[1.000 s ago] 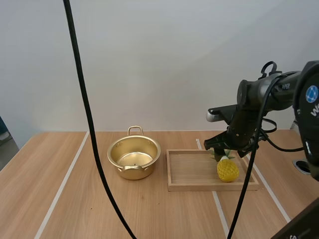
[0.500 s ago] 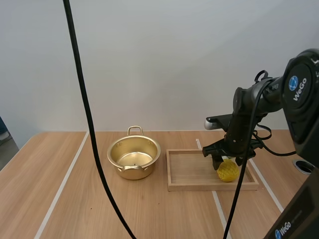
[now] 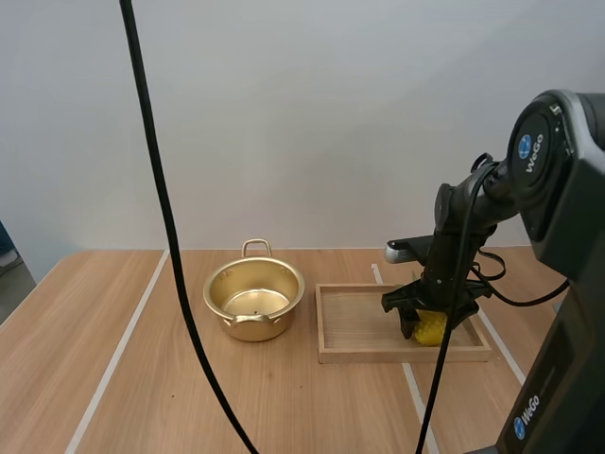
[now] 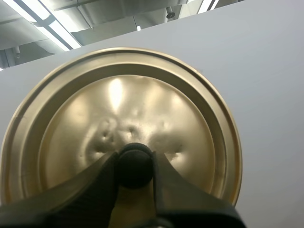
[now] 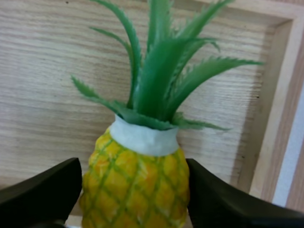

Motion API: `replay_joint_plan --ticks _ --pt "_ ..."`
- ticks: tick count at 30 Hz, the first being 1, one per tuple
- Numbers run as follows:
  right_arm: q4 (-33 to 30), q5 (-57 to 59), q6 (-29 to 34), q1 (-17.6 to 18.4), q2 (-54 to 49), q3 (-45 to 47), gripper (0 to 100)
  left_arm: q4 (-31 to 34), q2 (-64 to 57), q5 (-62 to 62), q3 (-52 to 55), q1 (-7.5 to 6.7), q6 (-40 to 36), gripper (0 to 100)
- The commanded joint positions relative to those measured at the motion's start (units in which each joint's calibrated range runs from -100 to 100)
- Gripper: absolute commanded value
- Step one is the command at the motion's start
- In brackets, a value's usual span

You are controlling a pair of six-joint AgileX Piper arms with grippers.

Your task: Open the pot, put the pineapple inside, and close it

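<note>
Thin, loose leaves fan out from the pineapple's top. My right gripper should next grab the pineapple by the sides of its yellow body (image 3: pixel 431 328).
The open gold pot (image 3: pixel 253 301) stands on the table without its lid. The gold lid (image 4: pixel 123 114) is held up in the air, my left gripper (image 4: pixel 135 168) shut on its black knob (image 4: pixel 135 164). The yellow pineapple (image 3: pixel 431 329) with green leaves lies at the right end of the wooden tray (image 3: pixel 364 322). My right gripper (image 3: pixel 430 320) is down over it. In the right wrist view its fingers (image 5: pixel 42 194) stand apart on either side of the pineapple (image 5: pixel 137 190), very close to its sides.
The tray's right wall (image 5: pixel 278 95) runs just beside the pineapple. The pot sits left of the tray with a small gap between them. White lines (image 3: pixel 118 355) cross the wooden table.
My right gripper has come down from above the pineapple until its fingers straddle the fruit. The pot and tray have not moved.
</note>
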Motion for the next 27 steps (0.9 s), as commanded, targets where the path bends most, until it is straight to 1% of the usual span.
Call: replay_joint_plan --ticks 1,3,4,5,6,7,8,9,10,16,20,23,27 --pt "-0.43 -0.76 -0.57 -0.18 0.96 -0.27 100 -0.38 -0.40 -2.01 -0.51 0.00 -0.41 0" --pt "-0.43 -0.89 -0.57 -0.18 1.36 -0.27 100 -0.38 -0.40 -2.01 -0.51 0.00 -0.41 0" --pt "-0.43 -1.37 -0.57 -0.18 1.36 -0.27 95 -0.38 -0.40 -2.01 -0.51 0.00 -0.41 0" --pt "-0.43 -1.58 -0.57 -0.18 1.36 -0.27 85 -0.38 -0.40 -2.01 -0.51 0.00 -0.41 0" --pt "-0.43 -1.79 -0.57 -0.18 1.36 -0.27 70 -0.38 -0.40 -2.01 -0.51 0.00 -0.41 0" --pt "-0.43 -1.94 -0.57 -0.18 1.36 -0.27 51 -0.38 -0.40 -2.01 -0.51 0.00 -0.41 0" --pt "-0.43 -2.13 -0.57 -0.18 1.36 -0.27 30 -0.38 -0.40 -2.01 -0.51 0.00 -0.41 0" --pt "-0.43 -2.50 -0.57 -0.18 1.36 -0.27 5 -0.38 -0.40 -2.01 -0.51 0.00 -0.41 0" --pt "-0.43 -2.80 -0.57 -0.18 1.36 -0.27 0 -0.38 -0.40 -2.01 -0.51 0.00 -0.41 0" --pt "-0.43 -3.65 -0.57 -0.18 1.36 -0.27 0 -0.38 -0.40 -2.01 -0.51 0.00 -0.41 0" --pt "-0.01 -7.39 -0.57 -0.18 -0.12 -0.27 0 -0.38 -0.40 -2.01 -0.51 0.00 -0.41 0" --pt "1.71 -10.38 -0.57 -0.18 -4.29 -0.27 0 -0.38 -0.40 -2.01 -0.51 0.00 -0.41 0" --pt "6.19 -16.18 -0.81 -0.18 -12.89 -0.27 0 -0.38 -0.40 -2.01 -0.51 0.00 -0.41 0"
